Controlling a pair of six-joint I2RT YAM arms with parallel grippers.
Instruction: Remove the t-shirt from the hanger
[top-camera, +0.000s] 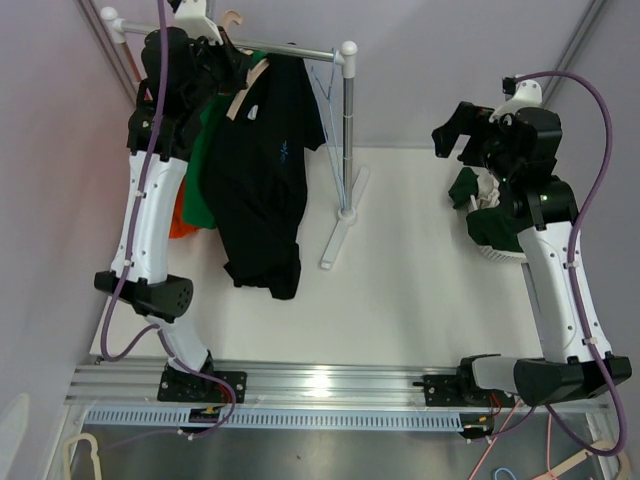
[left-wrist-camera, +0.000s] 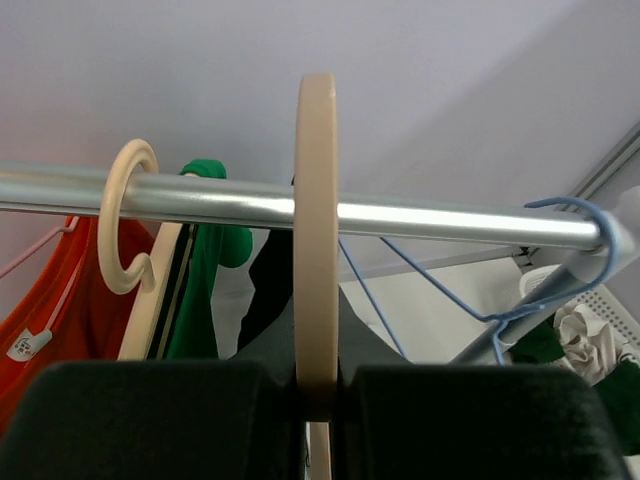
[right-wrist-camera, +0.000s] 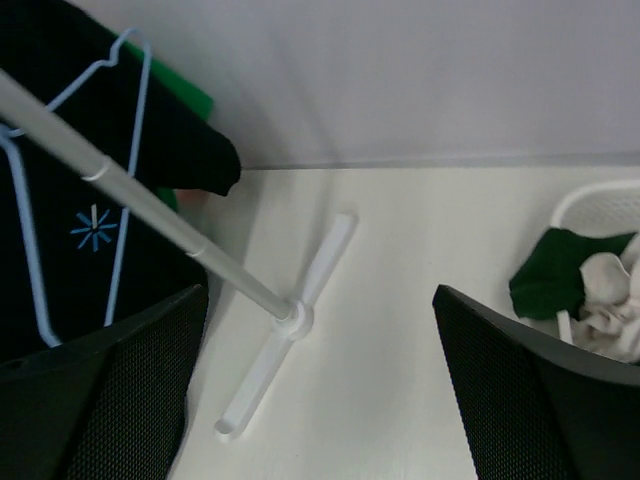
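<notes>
My right gripper reaches the black t-shirt (top-camera: 262, 170) and grabs its hanging hem (top-camera: 278, 287) next, then pulls the t-shirt off the hanger.
A black t-shirt (top-camera: 262, 170) hangs on a beige wooden hanger (top-camera: 243, 95), lifted off the silver rail (top-camera: 290, 52) of a clothes rack. My left gripper (top-camera: 222, 60) is up at the rail, shut on that hanger's hook (left-wrist-camera: 316, 230), which is lifted up off the rail (left-wrist-camera: 420, 220). The black shirt shows just below the hook (left-wrist-camera: 268, 290). My right gripper (top-camera: 452, 135) is open and empty, raised at the right of the table. In the right wrist view its fingers (right-wrist-camera: 110, 380) frame the rack's foot (right-wrist-camera: 285, 325), with the black shirt (right-wrist-camera: 70, 240) at the left.
A green shirt (top-camera: 205, 150) and an orange one (top-camera: 180, 222) hang left of the black shirt, the green on a second beige hanger (left-wrist-camera: 130, 230), the orange on a pink one. An empty blue wire hanger (left-wrist-camera: 500, 310) hangs near the rail's right end. A white basket (top-camera: 490, 215) with clothes stands at the right.
</notes>
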